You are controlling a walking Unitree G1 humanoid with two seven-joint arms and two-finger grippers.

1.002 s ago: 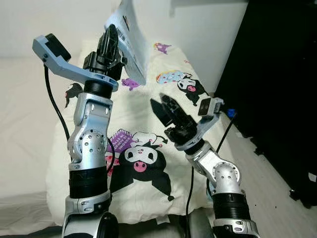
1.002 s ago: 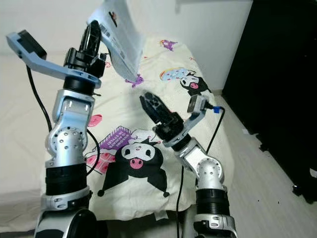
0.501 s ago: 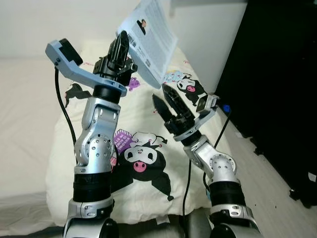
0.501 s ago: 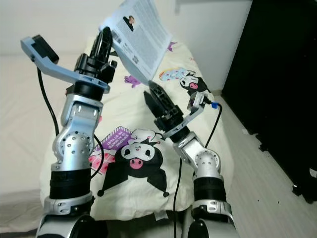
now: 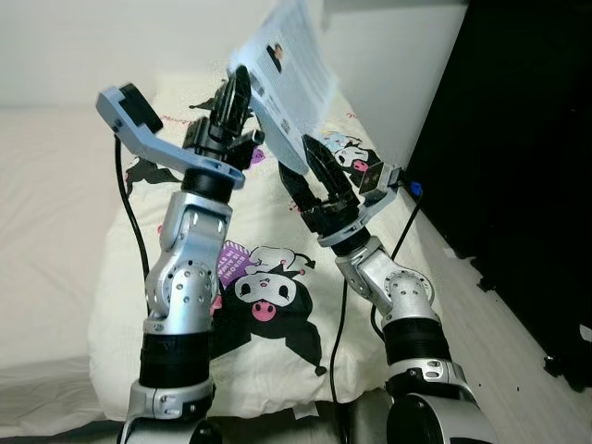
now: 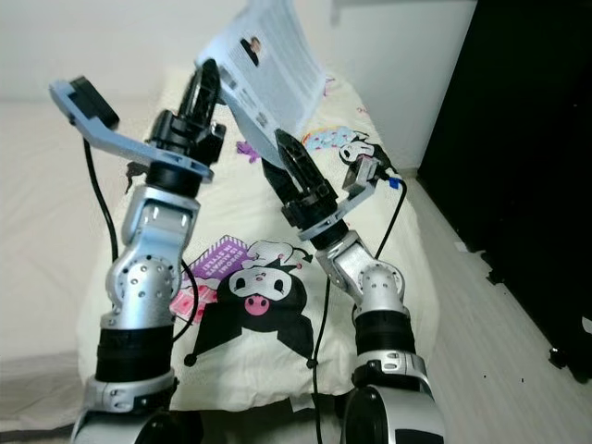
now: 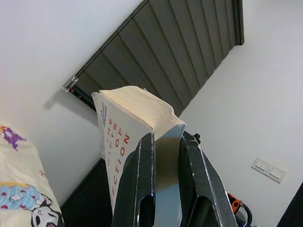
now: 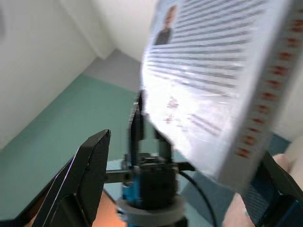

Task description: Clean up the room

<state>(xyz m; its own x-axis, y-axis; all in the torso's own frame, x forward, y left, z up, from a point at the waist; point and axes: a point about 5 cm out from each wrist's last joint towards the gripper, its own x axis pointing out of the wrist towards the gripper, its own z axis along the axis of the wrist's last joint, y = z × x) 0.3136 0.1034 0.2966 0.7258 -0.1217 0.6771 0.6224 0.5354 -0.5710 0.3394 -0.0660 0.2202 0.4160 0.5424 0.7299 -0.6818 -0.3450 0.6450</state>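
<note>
My right gripper grabs the book (image 5: 289, 79) across the lower end of its narrow spine (image 5: 308, 159) next, since the printed cover spreads wider than the fingers open.
A thick white paperback book (image 5: 289, 79) with a printed back cover is held up in the air over the bed. My left gripper (image 5: 233, 100) is shut on its lower edge, and the black fingers (image 7: 138, 179) clamp the cover in the left wrist view. My right gripper (image 5: 310, 174) is raised just under the book with its fingers open. In the right wrist view the book (image 8: 213, 90) sits between the spread fingers (image 8: 90, 165), and I cannot tell whether they touch it.
Under both arms lies a bed with a cream blanket (image 5: 277, 314) printed with cartoon figures. A tall black cabinet (image 5: 523, 148) stands to the right beyond a strip of pale floor (image 5: 481, 314). A white wall (image 5: 111, 37) is behind.
My right gripper has risen a little and moved closer to the book's lower corner. My left gripper has swung the book to the right and turned its cover toward me.
</note>
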